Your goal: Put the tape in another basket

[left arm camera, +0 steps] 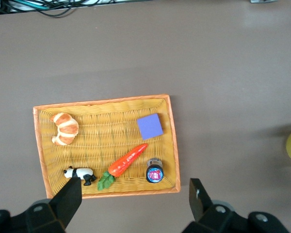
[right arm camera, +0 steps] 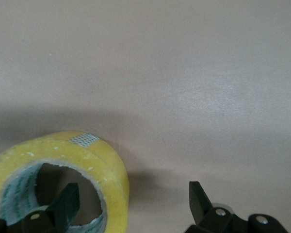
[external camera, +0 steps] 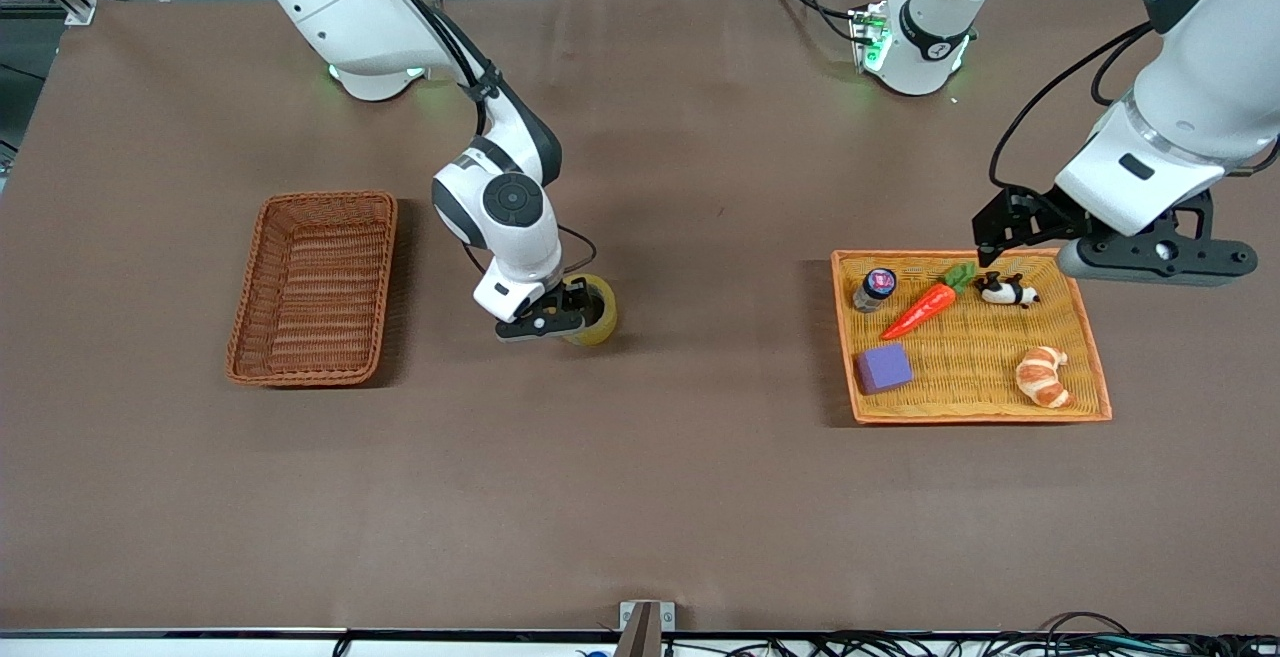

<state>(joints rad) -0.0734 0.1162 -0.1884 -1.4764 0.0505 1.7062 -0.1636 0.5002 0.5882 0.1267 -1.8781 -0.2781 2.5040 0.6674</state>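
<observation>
My right gripper grabs the tape by its ring's side (external camera: 609,310) next, to move the tape into the reddish-brown basket (external camera: 262,237).
The tape (external camera: 596,311), a yellowish roll with a grey core, is on the table between the two baskets, nearer to the right arm's end. My right gripper (external camera: 562,317) is down at it and open. In the right wrist view one finger (right arm camera: 63,204) is inside the core of the tape (right arm camera: 104,167) and the other finger (right arm camera: 196,196) is outside it, so the ring's wall sits between them without a grip. The reddish-brown basket (external camera: 262,237) is empty at the right arm's end. My left gripper (external camera: 990,237) is open and empty above the orange-yellow tray's edge.
The orange-yellow tray (external camera: 1095,377) at the left arm's end holds a small jar (external camera: 876,287), a toy carrot (external camera: 925,305), a panda figure (external camera: 1008,290), a purple block (external camera: 883,368) and a croissant (external camera: 1043,377). It also shows in the left wrist view (left arm camera: 170,141).
</observation>
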